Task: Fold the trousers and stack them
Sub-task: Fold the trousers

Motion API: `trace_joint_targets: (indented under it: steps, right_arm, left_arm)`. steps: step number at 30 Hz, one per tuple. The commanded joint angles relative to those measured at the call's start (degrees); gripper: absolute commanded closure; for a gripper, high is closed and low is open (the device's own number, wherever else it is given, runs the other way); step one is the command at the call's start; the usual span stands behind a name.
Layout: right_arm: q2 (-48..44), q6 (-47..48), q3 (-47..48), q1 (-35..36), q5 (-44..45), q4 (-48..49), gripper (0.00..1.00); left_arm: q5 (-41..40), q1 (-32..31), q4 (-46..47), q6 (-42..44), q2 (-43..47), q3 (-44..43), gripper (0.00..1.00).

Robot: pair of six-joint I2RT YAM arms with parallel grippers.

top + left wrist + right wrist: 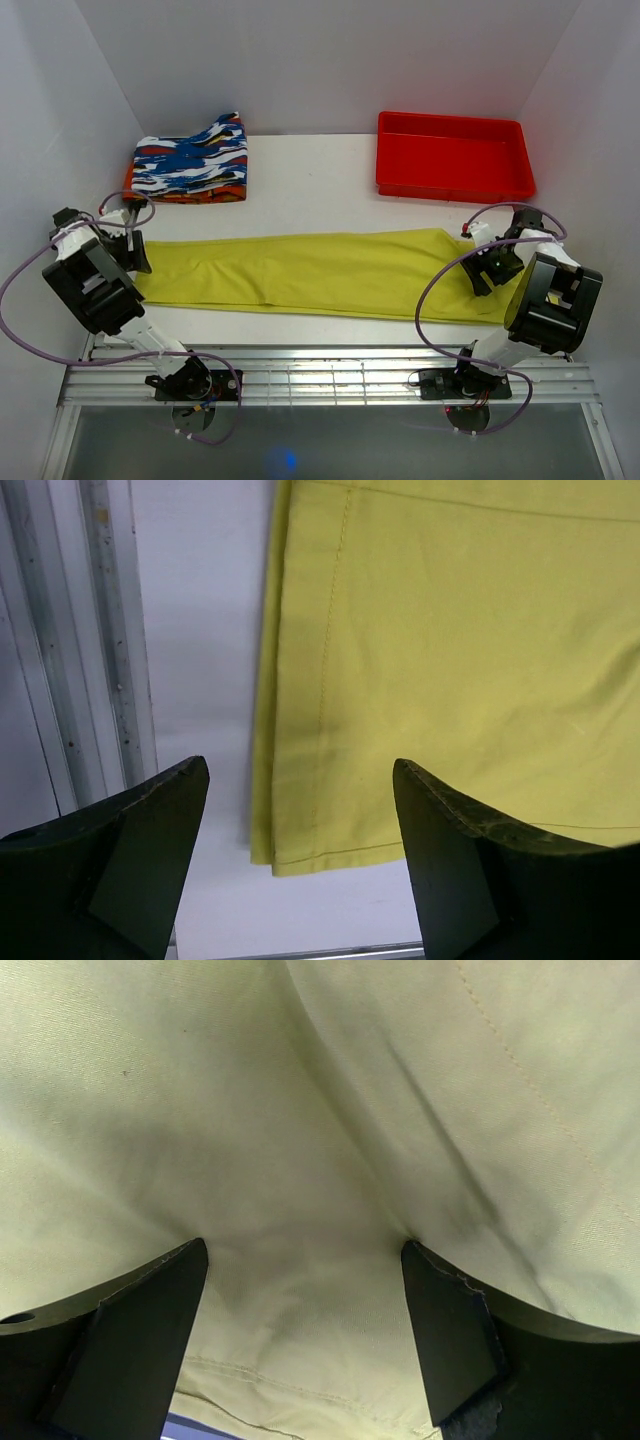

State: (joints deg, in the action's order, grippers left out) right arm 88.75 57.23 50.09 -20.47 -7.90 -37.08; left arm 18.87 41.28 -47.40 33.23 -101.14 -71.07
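Note:
Next, my left gripper grabs the yellow-green trousers (310, 272) at the hem corner (143, 294), layers together, to fold that end of the trousers over.
The yellow-green trousers (310, 272) lie flat and stretched out left to right across the near part of the white table. My left gripper (137, 256) is open just above their left end. In the left wrist view the hem corner (300, 855) lies between the open fingers (150, 830) and touches neither. My right gripper (481, 270) is open over the right end. In the right wrist view its fingertips (440, 1310) press down into the cloth (300, 1160), which dents around them. The striped band is not visible.
A folded blue, white, black and orange patterned garment (190, 160) lies at the back left. A red tray (452, 156) stands at the back right. White walls close in on three sides. A metal rail (330, 375) runs along the near edge.

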Motion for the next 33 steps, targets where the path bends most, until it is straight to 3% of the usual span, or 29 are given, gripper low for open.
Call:
trace_joint_targets:
  steps: [1, 7, 14, 17, 18, 20, 29, 33]
  right_arm:
    - [2.0, 2.4, -1.3, -2.5, 6.6, -2.2, 0.16]
    - [2.6, 2.0, 0.4, -2.5, 5.4, -3.5, 0.16]
    - [2.7, 1.9, 1.6, -2.5, 4.1, -5.1, 0.16]
    - [2.7, 1.8, 1.9, -2.2, 3.5, -5.6, 0.16]
    - [2.7, 1.8, 2.0, -1.9, 3.2, -6.0, 0.16]
    - [2.4, 1.5, 2.1, -1.4, 2.2, -6.2, 0.17]
    - [-1.5, -5.1, 0.6, 9.2, -6.0, -8.2, 0.19]
    - [-3.9, -11.9, 1.3, 17.8, -12.7, -9.9, 0.16]
  left_arm:
    - [2.1, -0.4, 2.0, -1.4, -0.9, 0.1, 0.15]
    - [2.0, -0.6, 4.9, -1.0, -2.0, 5.1, 0.23]
    - [3.5, -0.8, 6.3, -1.9, -4.6, 10.9, 0.47]
    - [6.8, -0.8, 5.7, -2.7, -4.5, 11.0, 0.72]
    - [7.3, -0.8, 5.1, -2.9, -4.2, 10.4, 0.86]
    - [8.1, -0.7, 3.4, -2.7, -3.3, 6.6, 0.99]
    - [13.7, 1.7, -17.5, 5.4, -1.7, -22.0, 1.00]
    - [14.4, 1.8, -24.5, 9.4, -0.8, -27.9, 1.00]
